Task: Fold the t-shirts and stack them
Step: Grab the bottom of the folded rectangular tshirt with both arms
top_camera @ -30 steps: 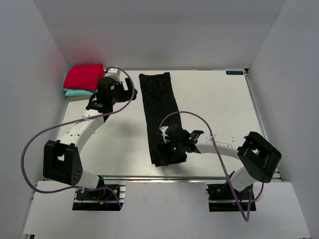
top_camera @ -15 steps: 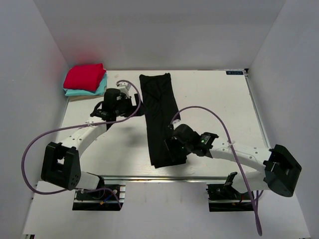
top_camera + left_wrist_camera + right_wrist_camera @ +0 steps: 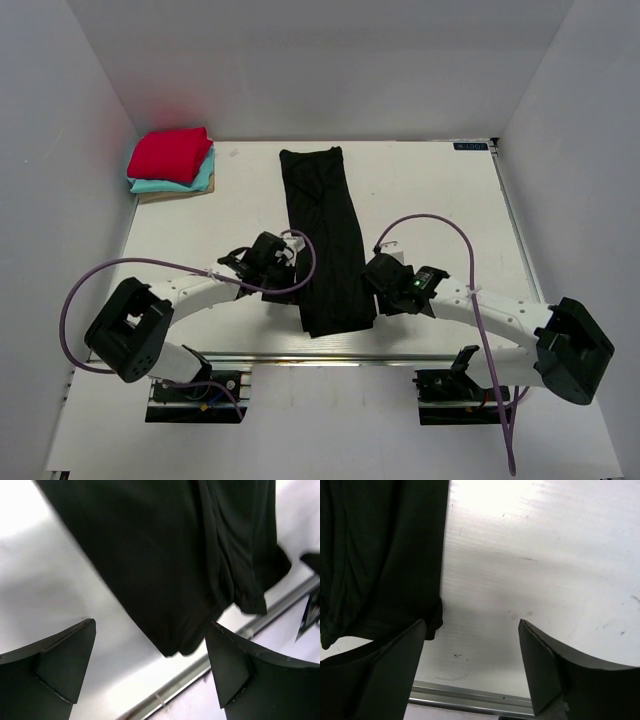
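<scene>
I should next grab the black t-shirt's near-end corner with my left gripper, opposite my right gripper's corner. I will then fold that near end over the black t-shirt.
The large black t-shirt [image 3: 325, 235] lies as a long narrow strip down the middle of the table. My left gripper [image 3: 288, 274] is open and empty at the left edge of its near end. The left wrist view shows the cloth [image 3: 165, 555] between and beyond the open gripper [image 3: 150, 652]. My right gripper [image 3: 377, 276] is open and empty at the right edge of the near end. In the right wrist view the shirt's edge [image 3: 380, 555] lies by the left finger of the open gripper [image 3: 472, 647]. The folded red [image 3: 168, 152], teal [image 3: 200, 178] and tan [image 3: 170, 195] shirts are stacked at the back left.
The white table [image 3: 450, 200] has a metal rail along its near edge [image 3: 470, 697], close below both grippers. White walls enclose the left, back and right sides. Purple cables loop from both arms over the table.
My left gripper has come from beside the stack at the back left to the shirt's near left edge. My right gripper has moved off the shirt's near end to its right edge.
</scene>
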{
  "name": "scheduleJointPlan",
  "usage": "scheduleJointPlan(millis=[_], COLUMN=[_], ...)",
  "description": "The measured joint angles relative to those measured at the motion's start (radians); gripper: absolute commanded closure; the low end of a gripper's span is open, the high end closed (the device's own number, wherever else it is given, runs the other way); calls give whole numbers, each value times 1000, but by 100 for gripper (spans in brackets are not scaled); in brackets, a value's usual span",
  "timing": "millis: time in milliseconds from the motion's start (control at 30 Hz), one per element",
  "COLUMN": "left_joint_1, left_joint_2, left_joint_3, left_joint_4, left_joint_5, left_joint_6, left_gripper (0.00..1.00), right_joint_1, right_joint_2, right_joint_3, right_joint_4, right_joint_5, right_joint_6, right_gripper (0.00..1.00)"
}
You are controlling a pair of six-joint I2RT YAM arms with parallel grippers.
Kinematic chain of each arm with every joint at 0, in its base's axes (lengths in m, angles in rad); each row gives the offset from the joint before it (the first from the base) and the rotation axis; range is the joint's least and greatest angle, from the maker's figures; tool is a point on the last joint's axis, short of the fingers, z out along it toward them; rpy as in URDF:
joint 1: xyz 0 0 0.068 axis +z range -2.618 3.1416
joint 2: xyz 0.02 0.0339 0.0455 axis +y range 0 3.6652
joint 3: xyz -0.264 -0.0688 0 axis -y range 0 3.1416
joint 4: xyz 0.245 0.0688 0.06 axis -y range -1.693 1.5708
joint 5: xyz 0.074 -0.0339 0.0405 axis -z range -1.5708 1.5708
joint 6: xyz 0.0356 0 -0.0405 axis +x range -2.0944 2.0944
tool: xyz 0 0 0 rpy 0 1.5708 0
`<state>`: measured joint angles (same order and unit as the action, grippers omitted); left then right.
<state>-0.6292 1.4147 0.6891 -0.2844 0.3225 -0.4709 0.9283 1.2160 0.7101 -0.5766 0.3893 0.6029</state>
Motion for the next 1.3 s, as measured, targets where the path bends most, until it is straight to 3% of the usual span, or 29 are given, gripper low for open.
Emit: scheduleJointPlan(millis=[167, 267, 333, 400, 500, 533, 667, 767, 967, 1167, 1267, 1300], left_joint_1=[-92, -142, -170, -190, -213, -217, -231, -242, -248, -251, -255, -256], left_joint_2=[0, 1, 4, 10, 28, 32, 70, 75, 41, -15, -34, -35], left_joint_3=[-11, -12, -16, -22, -40, -46, -61, -76, -106, -129, -148, -152], left_joint_4=[-27, -34, -27, -8, 55, 75, 133, 144, 136, 62, 56, 56], left_joint_5=[-9, -24, -27, -27, -21, -17, -5, -4, 4, 10, 28, 32], left_joint_6=[-9, -16, -27, -36, -56, -66, -95, -121, -154, -163, -161, -162], left_gripper=[1, 6, 13, 16, 35, 46, 67, 74, 66, 66, 73, 84], right_joint_1=[-6, -6, -8, -12, -16, -17, -25, -26, -31, -32, -31, -31], right_joint_2=[35, 34, 39, 60, 106, 115, 104, 56, -105, -179, -155, -145], right_joint_3=[-11, -39, -55, -60, -68, -74, -94, -136, -255, -319, -320, -319], right_joint_4=[38, 108, 140, 161, 189, 192, 208, 227, 241, 288, 326, 337], right_joint_5=[-68, -133, -166, -191, -206, -207, -210, -210, -223, -286, -339, -351], right_joint_6=[7, 17, 26, 34, 54, 63, 108, 144, 216, 233, 224, 221], right_gripper=[27, 39, 55, 65, 100, 100, 100, 100, 100, 100, 100, 100])
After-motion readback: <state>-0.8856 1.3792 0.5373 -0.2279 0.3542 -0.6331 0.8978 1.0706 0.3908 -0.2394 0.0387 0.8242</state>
